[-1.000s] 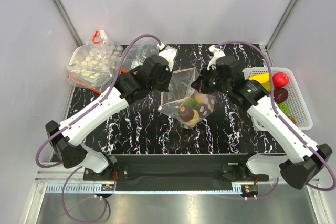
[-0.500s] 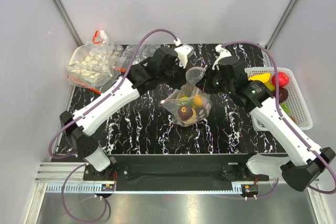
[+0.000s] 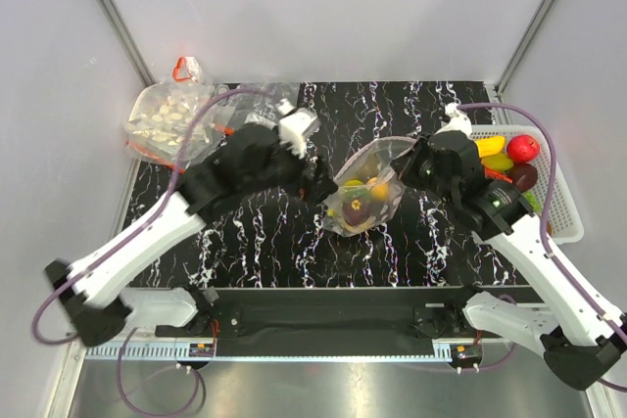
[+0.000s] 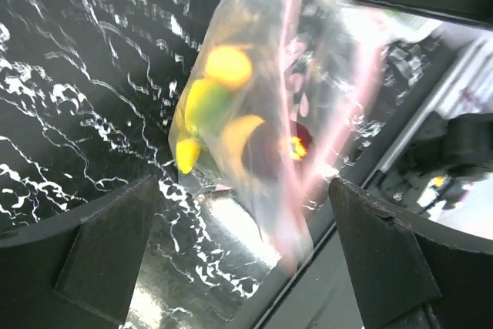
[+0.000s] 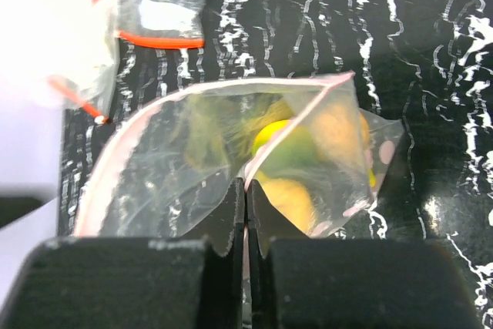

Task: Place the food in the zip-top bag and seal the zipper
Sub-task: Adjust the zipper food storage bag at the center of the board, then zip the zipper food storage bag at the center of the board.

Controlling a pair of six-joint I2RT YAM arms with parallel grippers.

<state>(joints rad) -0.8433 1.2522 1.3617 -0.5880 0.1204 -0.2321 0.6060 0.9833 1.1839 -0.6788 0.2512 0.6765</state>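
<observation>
My left gripper should next grab the bag's pale red zipper at the end [image 3: 335, 184] [image 4: 290, 246] opposite my right gripper, so that the zipper's length stays free to seal.
The zip-top bag [image 3: 364, 201] lies mid-table with its mouth agape and yellow, orange, green and dark purple food [image 3: 355, 209] inside. My right gripper [image 3: 413, 159] is shut on the bag's right mouth edge. In the right wrist view its fingers [image 5: 231, 213] pinch the plastic beside the pale red zipper [image 5: 115, 166], with the food [image 5: 286, 148] just beyond. My left gripper [image 3: 321, 186] stands open just left of the bag. In the left wrist view the bag [image 4: 231, 125] hangs blurred ahead of the wide-apart fingers [image 4: 100, 256], and nothing is held.
A white mesh basket [image 3: 563, 205] at the right edge holds more food, red [image 3: 524, 148], yellow [image 3: 488, 147] and dark purple [image 3: 524, 176]. Another filled dotted bag [image 3: 171, 119] and a smaller clear bag [image 3: 257, 100] lie at the back left.
My left gripper let go of the bag's mouth, opened wide and pulled back to the left and nearer. My right arm shifted right, still pinching the bag's edge.
</observation>
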